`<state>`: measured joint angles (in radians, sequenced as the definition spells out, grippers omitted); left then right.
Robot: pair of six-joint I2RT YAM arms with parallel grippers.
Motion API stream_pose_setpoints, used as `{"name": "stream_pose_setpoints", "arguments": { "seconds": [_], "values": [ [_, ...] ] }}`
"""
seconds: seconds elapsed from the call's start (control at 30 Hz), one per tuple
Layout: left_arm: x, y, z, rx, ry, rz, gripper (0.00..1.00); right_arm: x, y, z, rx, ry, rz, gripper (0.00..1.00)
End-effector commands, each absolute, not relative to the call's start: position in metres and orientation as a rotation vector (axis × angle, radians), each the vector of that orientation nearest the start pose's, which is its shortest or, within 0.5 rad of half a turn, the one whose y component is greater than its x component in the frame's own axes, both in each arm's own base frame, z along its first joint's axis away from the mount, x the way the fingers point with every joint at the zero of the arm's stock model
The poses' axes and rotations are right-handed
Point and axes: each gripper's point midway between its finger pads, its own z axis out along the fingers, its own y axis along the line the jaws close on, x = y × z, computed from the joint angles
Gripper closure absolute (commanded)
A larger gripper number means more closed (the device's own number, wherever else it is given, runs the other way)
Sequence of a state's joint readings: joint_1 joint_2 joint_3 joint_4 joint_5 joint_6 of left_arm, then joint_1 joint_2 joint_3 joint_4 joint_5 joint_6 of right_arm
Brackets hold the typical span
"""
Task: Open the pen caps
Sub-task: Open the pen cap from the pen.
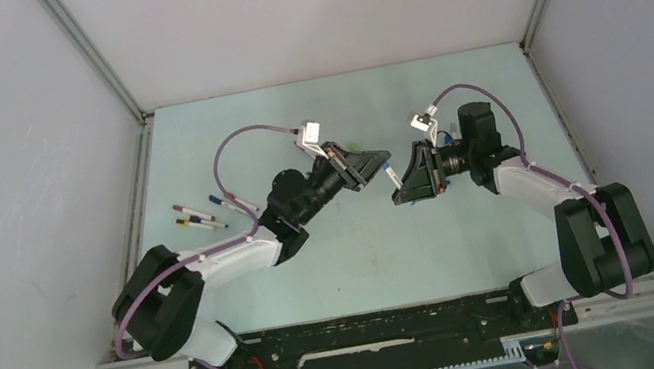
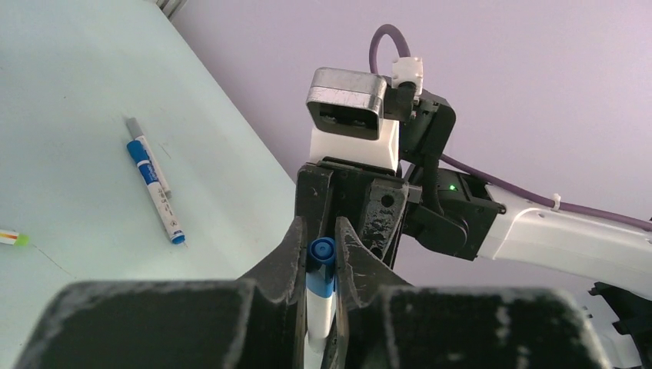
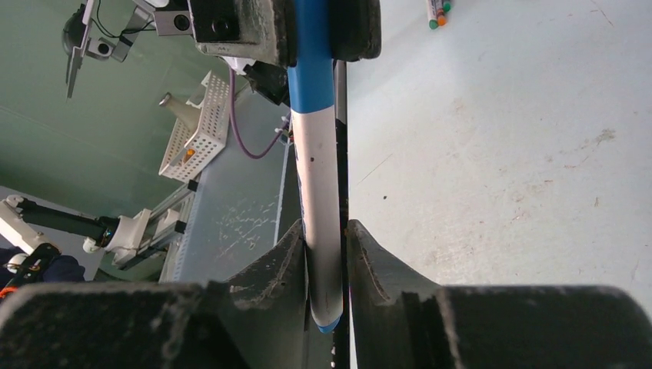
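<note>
The blue cap (image 2: 321,254) is to be opened, so my right gripper will next grab the pen's white body near the pen's end (image 2: 317,329) away from the cap.
A white-barrelled pen (image 3: 319,177) with a blue pen cap (image 2: 321,254) spans the gap between both grippers above the table's middle. My left gripper (image 2: 319,231) is shut on the blue cap (image 3: 311,54), which still sits on the barrel. The barrel's other end lies between the fingers of my right gripper (image 3: 327,234). It rests against one finger, and a thin gap shows at the other. In the top view the left gripper (image 1: 380,161) and right gripper (image 1: 403,193) meet tip to tip around the pen (image 1: 390,175).
Several more pens (image 1: 199,217) lie at the table's left side. In the left wrist view a blue-capped pen (image 2: 158,192) and a grey-capped one (image 2: 146,150) lie side by side. Three pens (image 3: 437,11) show at the top of the right wrist view.
</note>
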<state>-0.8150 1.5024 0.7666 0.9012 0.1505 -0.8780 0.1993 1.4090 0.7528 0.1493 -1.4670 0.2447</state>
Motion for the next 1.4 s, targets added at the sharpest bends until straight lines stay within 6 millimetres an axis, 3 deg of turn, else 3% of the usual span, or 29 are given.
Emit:
{"name": "stream_pose_setpoints", "arguments": {
  "seconds": [0.0, 0.17, 0.53, 0.6, 0.67, 0.7, 0.8, 1.03, 1.23, 1.37],
  "values": [
    [0.28, -0.373, 0.287, 0.091, 1.505, -1.465, 1.0, 0.227, 0.225, 0.212, -0.919, 1.727, 1.755, 0.71],
    [0.278, -0.377, 0.286, 0.101, 1.508, -1.483, 1.0, 0.23, 0.224, 0.22, -0.894, 1.736, 1.778, 0.64],
    [0.279, -0.385, 0.276, 0.098, 1.528, -1.52, 1.0, 0.238, 0.22, 0.223, -0.836, 1.766, 1.791, 0.66],
    [0.279, -0.385, 0.276, 0.097, 1.529, -1.52, 1.0, 0.238, 0.221, 0.222, -0.833, 1.773, 1.799, 0.77],
    [0.281, -0.384, 0.277, 0.088, 1.521, -1.512, 1.0, 0.235, 0.223, 0.221, -0.849, 1.77, 1.818, 1.0],
    [0.284, -0.381, 0.281, 0.076, 1.504, -1.507, 1.0, 0.233, 0.225, 0.222, -0.863, 1.769, 1.834, 1.0],
    [0.307, -0.359, 0.302, 0.017, 1.426, -1.462, 1.0, 0.226, 0.23, 0.223, -0.911, 1.764, 1.886, 1.0],
    [0.375, -0.268, 0.359, -0.166, 1.25, -1.286, 1.0, 0.218, 0.233, 0.219, -0.942, 1.765, 1.934, 1.0],
    [0.397, -0.211, 0.385, -0.288, 1.149, -1.155, 1.0, 0.211, 0.243, 0.214, -0.977, 1.77, 1.972, 1.0],
    [0.398, -0.194, 0.395, -0.321, 1.111, -1.124, 1.0, 0.208, 0.248, 0.209, -0.985, 1.784, 1.995, 1.0]
  ]
}}
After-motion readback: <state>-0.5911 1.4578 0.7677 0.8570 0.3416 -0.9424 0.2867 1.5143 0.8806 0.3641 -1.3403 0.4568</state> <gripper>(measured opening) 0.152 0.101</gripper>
